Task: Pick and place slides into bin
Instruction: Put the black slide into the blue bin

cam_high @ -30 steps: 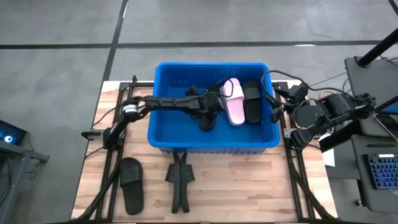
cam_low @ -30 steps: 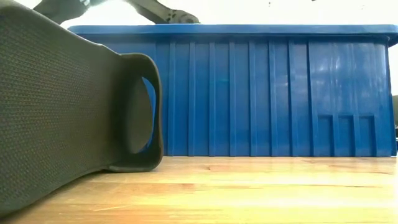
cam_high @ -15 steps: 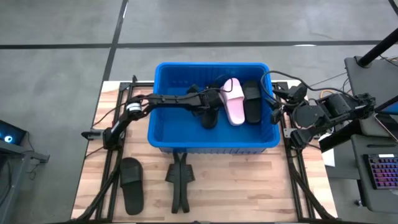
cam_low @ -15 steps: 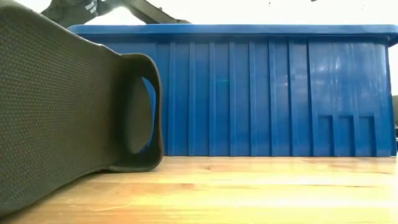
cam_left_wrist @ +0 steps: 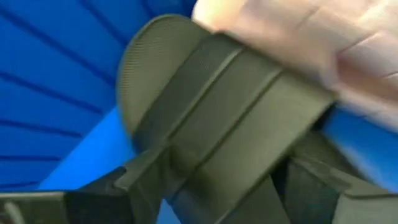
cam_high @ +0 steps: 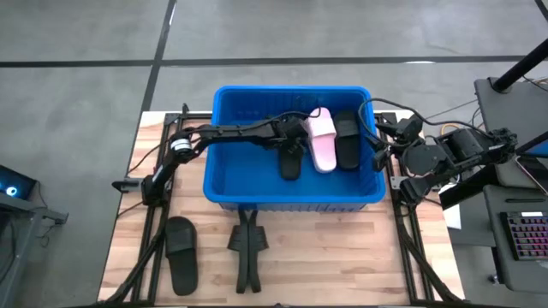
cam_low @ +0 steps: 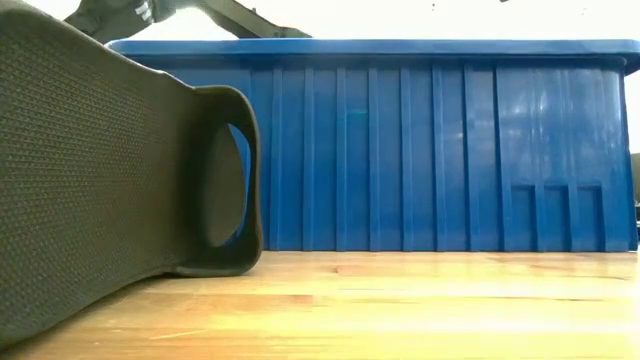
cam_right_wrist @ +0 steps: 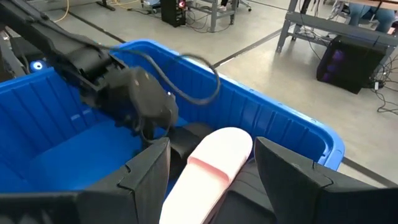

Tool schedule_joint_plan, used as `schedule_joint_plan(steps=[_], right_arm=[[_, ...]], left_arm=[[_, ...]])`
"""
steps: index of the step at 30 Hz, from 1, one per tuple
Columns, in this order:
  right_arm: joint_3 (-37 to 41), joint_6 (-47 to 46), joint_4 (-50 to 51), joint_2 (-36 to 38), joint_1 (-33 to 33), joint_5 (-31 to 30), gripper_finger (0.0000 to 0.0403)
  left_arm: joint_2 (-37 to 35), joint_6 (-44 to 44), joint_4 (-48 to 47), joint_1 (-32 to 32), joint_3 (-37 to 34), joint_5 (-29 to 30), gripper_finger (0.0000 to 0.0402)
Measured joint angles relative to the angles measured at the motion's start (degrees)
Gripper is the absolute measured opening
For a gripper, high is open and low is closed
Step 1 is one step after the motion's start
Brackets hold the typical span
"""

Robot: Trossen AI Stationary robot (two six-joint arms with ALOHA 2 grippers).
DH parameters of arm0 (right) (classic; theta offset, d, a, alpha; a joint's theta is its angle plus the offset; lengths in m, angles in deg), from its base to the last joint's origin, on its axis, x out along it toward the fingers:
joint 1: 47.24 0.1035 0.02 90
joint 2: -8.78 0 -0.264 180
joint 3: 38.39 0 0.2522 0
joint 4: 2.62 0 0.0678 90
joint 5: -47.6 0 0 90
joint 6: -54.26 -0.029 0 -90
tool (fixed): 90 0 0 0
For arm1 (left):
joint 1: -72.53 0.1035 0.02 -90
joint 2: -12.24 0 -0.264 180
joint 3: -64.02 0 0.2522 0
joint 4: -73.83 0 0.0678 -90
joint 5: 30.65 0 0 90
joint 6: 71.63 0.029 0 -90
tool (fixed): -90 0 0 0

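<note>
The black slide is on the tabletop and needs to go into the bin (cam_high: 224, 175). My left gripper needs to grab the slide by its wide strap (cam_high: 181, 239) next.
The blue bin (cam_high: 224, 175) stands mid-table. Inside it lie a black slide (cam_high: 291, 162), a pale pink slide (cam_high: 322, 142) and another black slide (cam_high: 348, 137). My left gripper (cam_high: 295, 130) reaches in from the table's left and hovers over the first black slide's far end. In the left wrist view that slide's wide strap (cam_left_wrist: 230, 106) fills the picture between the spread fingers. One more black slide (cam_high: 181, 253) lies sole-down on the table near the front left. My right gripper (cam_right_wrist: 214, 180) stands open at the bin's right rim, with nothing between its fingers. My left gripper slants down from the table's left, its fingers (cam_left_wrist: 93, 200) standing apart on either side of the black slide's strap end (cam_left_wrist: 236, 199). Whether a finger still touches the slide, I cannot tell. The slide lies on the bin's floor beside the pink slide.
A pair of black slides stands on edge on the wooden table in front of the bin. In the low view one of the pair (cam_low: 100, 170) looms at the left before the bin's ribbed near wall (cam_low: 420, 150). Bare wood lies at the front right.
My left gripper has moved a little toward the bin's far wall and its wrist has rolled. The black slide below it has stayed low in the bin and now lies flat, lengthwise from near to far.
</note>
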Motion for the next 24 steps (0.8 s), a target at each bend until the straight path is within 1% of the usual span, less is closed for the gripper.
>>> schedule_joint_plan(steps=[3, 6, 11, 13, 16, 19, 21, 24], right_arm=[[0.00, 0.13, 0.00, 0.00, -0.01, 0.00, 0.0224], [0.00, 0.12, 0.00, 0.01, 0.00, 0.00, 0.0224], [-0.02, 0.66, 0.04, 0.23, 0.00, 0.00, 0.0224], [-0.01, 1.41, 0.07, 0.37, 0.00, 0.01, 0.0224], [-0.02, 1.49, 0.17, 0.70, 0.00, 0.00, 0.0224], [-0.02, 1.63, 0.19, 1.09, 0.00, -0.02, 0.0224], [-0.02, 1.88, 0.21, 1.26, 0.00, -0.06, 0.0224], [-0.02, 2.28, 0.20, 1.50, 0.00, -0.08, 0.0224]], left_arm=[[-2.32, 0.50, 0.60, -0.13, 0.04, -3.89, 0.0271], [-4.78, 3.61, 0.51, -0.22, -0.02, -7.22, 0.0276], [-7.83, 6.79, -1.03, -0.16, -0.01, -8.72, 0.0276], [-8.82, 8.37, -4.30, -0.07, -0.25, -8.09, 0.0274], [-9.22, 12.03, -10.34, -0.07, -0.25, -7.37, 0.0258], [-8.97, 14.53, -17.00, -0.07, -0.63, -7.39, 0.0232], [-8.91, 14.56, -18.46, -0.08, -1.16, -7.58, 0.0214], [-9.01, 14.60, -18.38, -0.40, -1.38, -10.49, 0.0189]])
